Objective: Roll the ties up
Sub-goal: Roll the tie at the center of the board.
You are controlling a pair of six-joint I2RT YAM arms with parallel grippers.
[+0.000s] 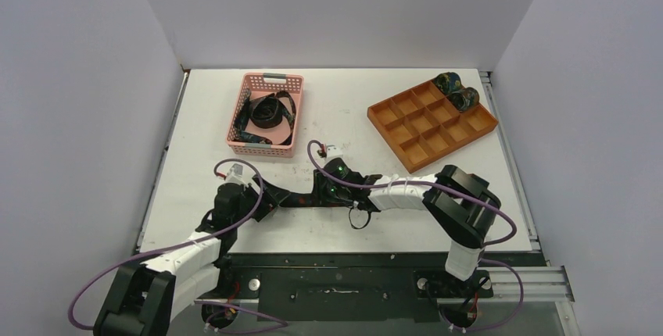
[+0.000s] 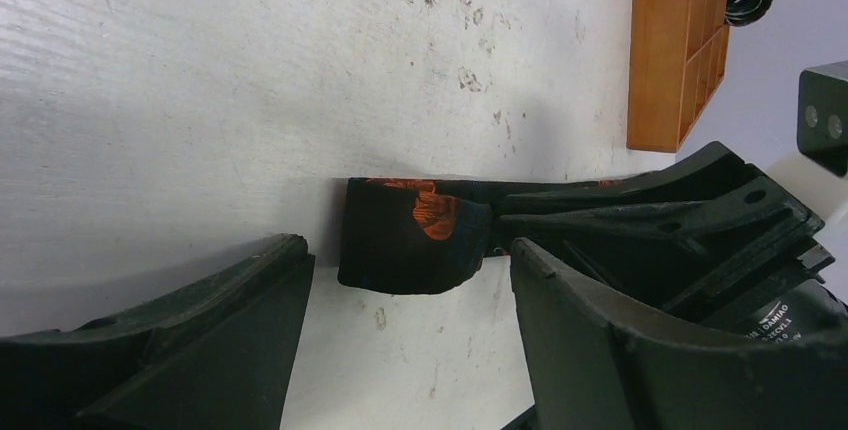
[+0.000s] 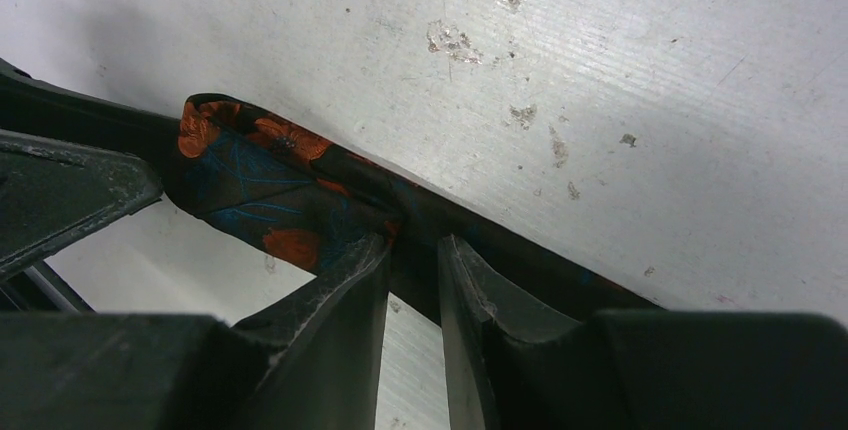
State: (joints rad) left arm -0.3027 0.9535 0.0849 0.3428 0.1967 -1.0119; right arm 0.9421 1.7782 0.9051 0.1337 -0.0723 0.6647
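Next, the left gripper grabs the tie by its folded end (image 1: 294, 200) (image 2: 408, 239), which leaves the length beyond the fold free to roll the tie.
A dark tie (image 1: 301, 199) with orange-red flowers lies flat on the white table between both arms. Its folded end (image 2: 410, 250) sits between the spread fingers of my left gripper (image 2: 408, 243), which is open and touches nothing. My right gripper (image 3: 415, 250) comes from the other side, its jaws close together on the tie's (image 3: 260, 190) edge just behind the fold. In the top view the left gripper (image 1: 266, 195) and right gripper (image 1: 324, 191) nearly meet. Two rolled ties (image 1: 457, 91) fill corner cells of the orange tray. Loose ties (image 1: 266, 113) lie in the pink basket.
The pink mesh basket (image 1: 242, 105) stands at the back left. The orange compartment tray (image 1: 391, 113) lies at the back right; its edge (image 2: 675, 50) shows in the left wrist view. A purple cable loops over each arm. A table rail runs along the right edge.
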